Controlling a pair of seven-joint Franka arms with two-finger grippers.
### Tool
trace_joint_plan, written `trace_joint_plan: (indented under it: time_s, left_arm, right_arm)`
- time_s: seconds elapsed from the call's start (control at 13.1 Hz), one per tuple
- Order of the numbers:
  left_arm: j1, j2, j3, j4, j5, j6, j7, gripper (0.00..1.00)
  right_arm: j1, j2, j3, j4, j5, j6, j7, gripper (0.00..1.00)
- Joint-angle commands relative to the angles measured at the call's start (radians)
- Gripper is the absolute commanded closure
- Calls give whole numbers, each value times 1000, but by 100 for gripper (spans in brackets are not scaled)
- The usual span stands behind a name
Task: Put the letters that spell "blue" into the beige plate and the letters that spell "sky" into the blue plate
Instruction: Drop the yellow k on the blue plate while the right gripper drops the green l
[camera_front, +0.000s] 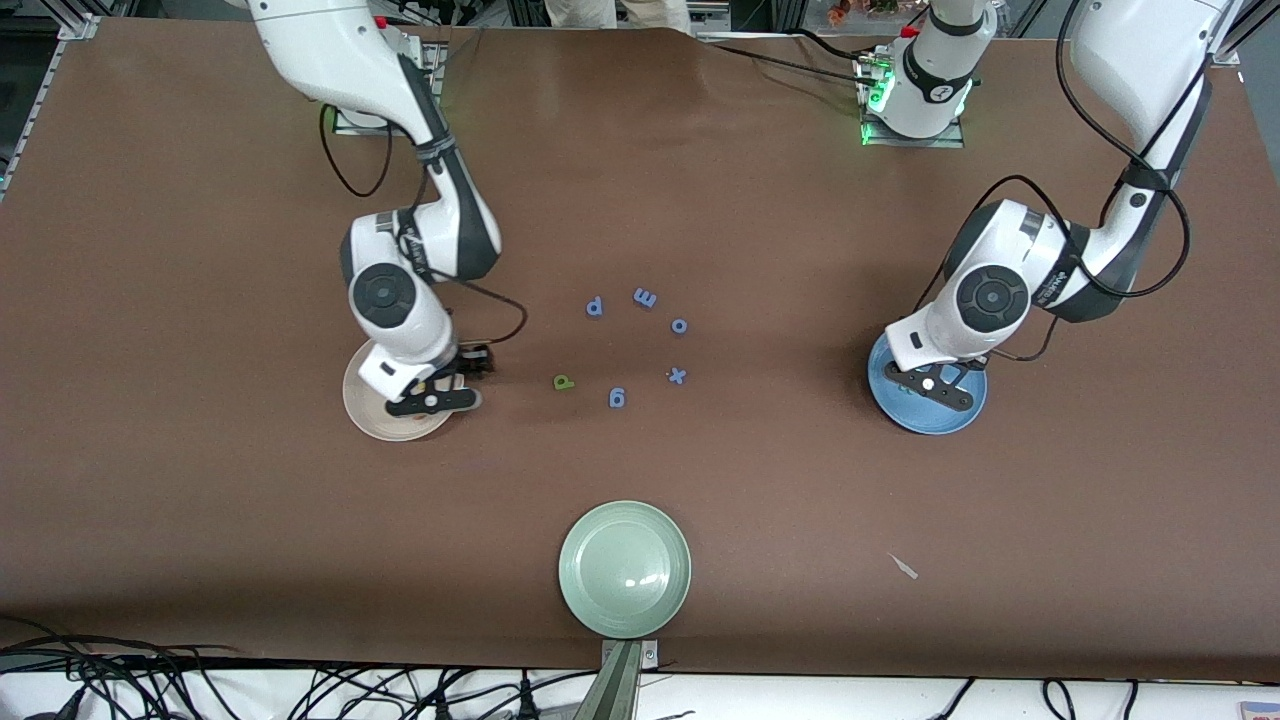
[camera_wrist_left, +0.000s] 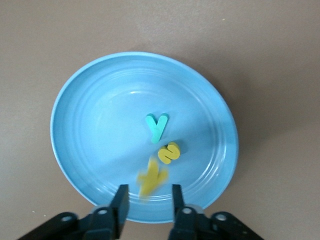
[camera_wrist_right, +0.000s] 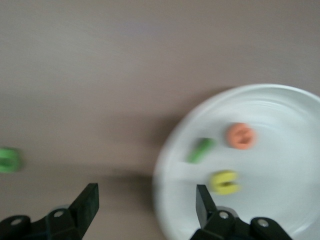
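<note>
My right gripper grabs the green b by its stem and round loop next, for the beige plate.
My left gripper hangs open over the blue plate, which sits at the left arm's end of the table. In that plate lie the teal y and the yellow s. The yellow k shows blurred between the fingertips and touches neither. My right gripper stands wide open over the rim of the beige plate. That plate holds the orange e, the green l and the yellow u. The olive-green b lies on the table beside the beige plate.
Several blue letters lie mid-table: a p, an m, an o, an x and a g. A pale green plate sits near the front edge. A small pale scrap lies nearer the camera than the blue plate.
</note>
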Motion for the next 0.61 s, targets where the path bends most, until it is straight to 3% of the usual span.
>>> trace_joint_plan:
  time_s: [0.0,0.15,0.3,0.38,0.53]
  left_arm:
    - [4,-27,-44,3,-3,-6,13,0]
    - [6,-98,-55,13,-27,-28,13,0]
    - [6,-204,-54,43,-153,-83,13,0]
    - [7,-238,-51,96,-197,-159,13,0]
    - [13,-243,-46,300,-213,-356,15,0]
  right_arm:
    - [2,38,43,99,23,-34,113,13]
    - [2,44,46,106,41,-33,155,13]
    - [2,82,69,125,99,-18,178,14]
    - [5,105,86,137,153,16,189,14]
    - [25,134,94,140,176,85,198,14]
